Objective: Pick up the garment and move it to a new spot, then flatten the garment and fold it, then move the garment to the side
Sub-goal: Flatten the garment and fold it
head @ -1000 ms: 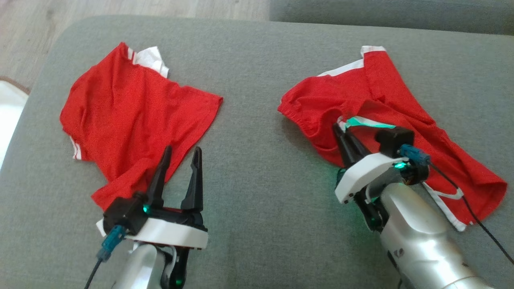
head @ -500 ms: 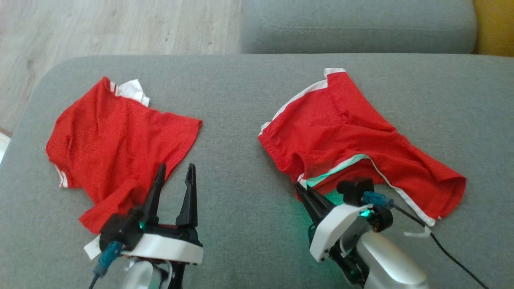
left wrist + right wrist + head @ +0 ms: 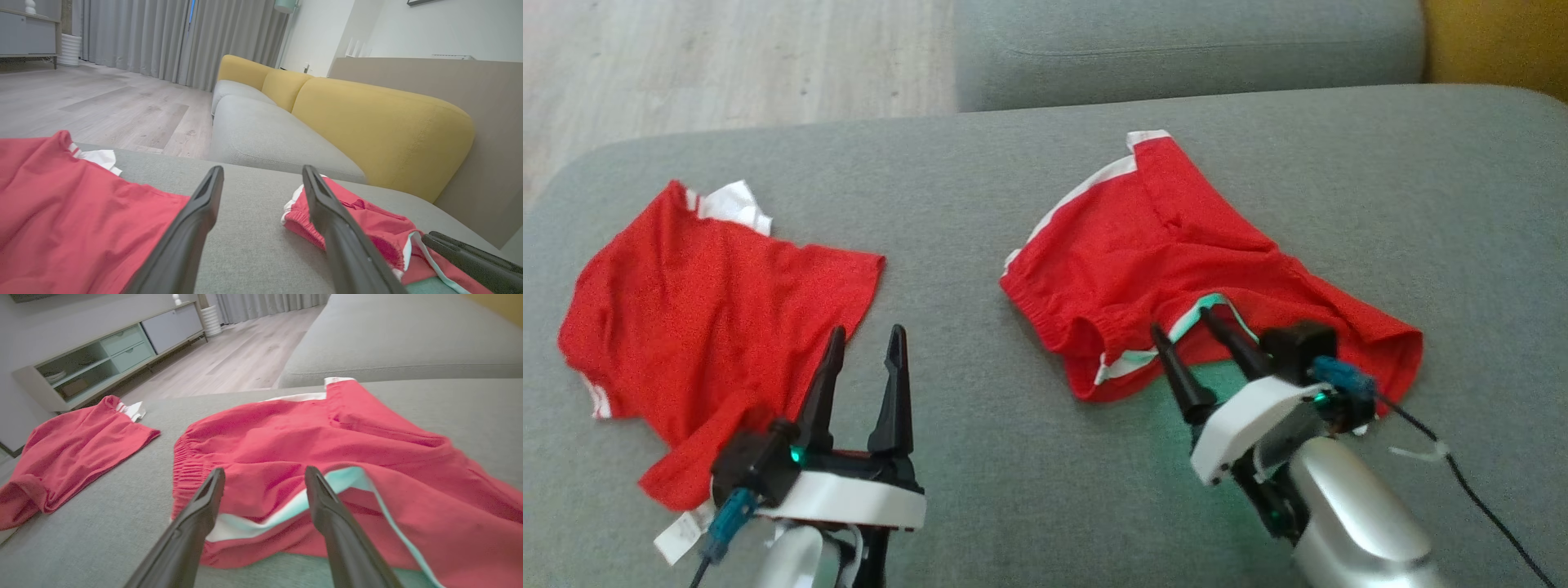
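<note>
Next, my left gripper pinches the shorts by the white-trimmed waistband corner [image 3: 1103, 371], since they lie rumpled on the cushion [image 3: 1029, 204] with their waistband edge standing up.
The garment [image 3: 1176, 253] is a pair of red shorts with white trim, lying rumpled on the right half of the grey cushion [image 3: 1029, 204]. Its near white-edged hem is folded up. My right gripper [image 3: 1181, 322] stands open at that near hem, one finger on each side of the white edge, holding nothing. The right wrist view shows the same: the right gripper [image 3: 264, 470] is spread over the garment [image 3: 306, 433]. My left gripper [image 3: 867, 330] is open and empty beside a second red garment [image 3: 711, 310] on the left. In the left wrist view, the left gripper [image 3: 262, 168] points between both pieces.
Another grey seat [image 3: 1176, 49] adjoins the cushion's far edge, with yellow backrests [image 3: 367, 122] to the right. Wooden floor [image 3: 727, 57] lies beyond the far left. A low cabinet [image 3: 114, 351] stands across the floor. A black cable [image 3: 1462, 482] trails from my right wrist.
My right gripper was shut on the garment's near hem and has now opened, leaving the hem on the cushion. The head view has shifted. The left gripper stays open.
</note>
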Robot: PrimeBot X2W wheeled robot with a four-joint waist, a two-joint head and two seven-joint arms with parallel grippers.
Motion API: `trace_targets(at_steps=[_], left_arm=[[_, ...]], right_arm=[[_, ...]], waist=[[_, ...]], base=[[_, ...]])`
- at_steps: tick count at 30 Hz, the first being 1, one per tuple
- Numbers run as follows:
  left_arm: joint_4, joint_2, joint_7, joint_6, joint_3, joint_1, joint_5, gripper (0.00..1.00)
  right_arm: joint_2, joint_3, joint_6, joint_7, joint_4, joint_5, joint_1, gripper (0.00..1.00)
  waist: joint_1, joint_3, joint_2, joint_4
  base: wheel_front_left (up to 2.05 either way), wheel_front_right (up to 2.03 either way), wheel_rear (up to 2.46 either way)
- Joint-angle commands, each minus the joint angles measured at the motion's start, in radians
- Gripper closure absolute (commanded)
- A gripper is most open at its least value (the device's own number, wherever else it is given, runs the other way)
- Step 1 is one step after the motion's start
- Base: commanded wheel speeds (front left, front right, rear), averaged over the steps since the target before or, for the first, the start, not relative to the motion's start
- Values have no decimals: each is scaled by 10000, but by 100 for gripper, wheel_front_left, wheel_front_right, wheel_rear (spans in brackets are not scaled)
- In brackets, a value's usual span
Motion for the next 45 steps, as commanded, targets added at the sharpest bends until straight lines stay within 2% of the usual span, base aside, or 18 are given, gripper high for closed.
trace_targets(at_steps=[1, 10, 13, 19, 35, 45], left_arm=[[-367, 33, -53, -27, 365, -323, 105, 0], [-553, 33, -53, -26, 220, -524, 88, 0], [-602, 33, -53, -23, 131, -602, 98, 0], [-548, 33, -53, -32, -143, -732, 152, 0], [-330, 33, -53, -52, -1064, -926, 68, 0], [317, 33, -53, -59, -2749, -1237, -41, 0]], right_arm=[[114, 22, 39, -42, -389, -121, 47, 0], [114, -2769, 39, -314, -2199, -792, 922, 0], [86, -3434, 39, -627, -2753, -1474, 1164, 0], [104, -4695, 39, -1188, -2940, -2289, 1824, 0], [113, -4595, 39, -1734, -2653, -2055, 1811, 0], [113, -4517, 39, -1753, -2966, -2023, 1844, 0]], waist=[[0, 8, -1, -119], [0, 110, -1, -641], [0, 202, -1, -754], [0, 372, -1, -777], [0, 632, -1, -903], [0, 794, -1, -1239]], base=[[0, 0, 0], [0, 0, 0], [0, 0, 0], [0, 0, 0], [0, 0, 0], [0, 0, 0]])
